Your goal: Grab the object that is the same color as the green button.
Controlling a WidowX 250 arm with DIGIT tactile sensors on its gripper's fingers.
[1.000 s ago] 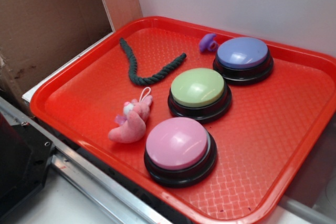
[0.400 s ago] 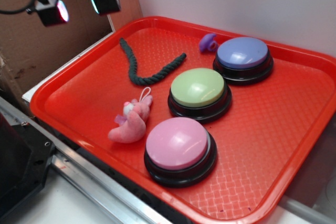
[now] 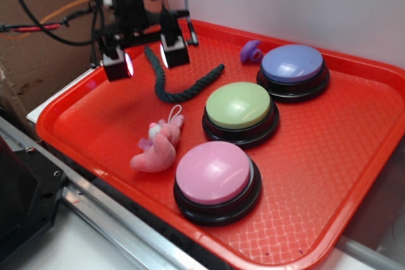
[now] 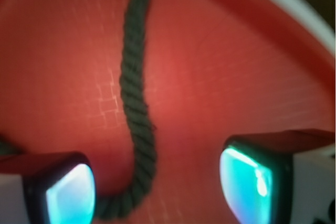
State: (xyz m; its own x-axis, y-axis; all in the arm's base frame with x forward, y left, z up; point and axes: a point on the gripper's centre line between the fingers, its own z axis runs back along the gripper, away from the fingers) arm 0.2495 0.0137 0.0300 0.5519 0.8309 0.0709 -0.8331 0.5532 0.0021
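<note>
I need to grab the rope next by its straight part beside the bend, to pick out the object that matches the green button.
A dark green twisted rope lies bent on the red tray at the back left; this is the object. The green button, pale yellow-green on a black base, sits mid-tray to the rope's right. My gripper hangs open above the rope's far leg, one fingertip on each side of it. In the wrist view the rope runs down between the two glowing pads and curls toward the left one, with my gripper still above it and touching nothing.
A pink plush toy lies near the tray's front left. A pink button sits in front, a purple button at the back, with a small purple piece beside it. A cardboard wall stands on the left.
My gripper came into view from the upper left and has moved down and right, over the rope's far leg. Nothing on the tray has moved.
</note>
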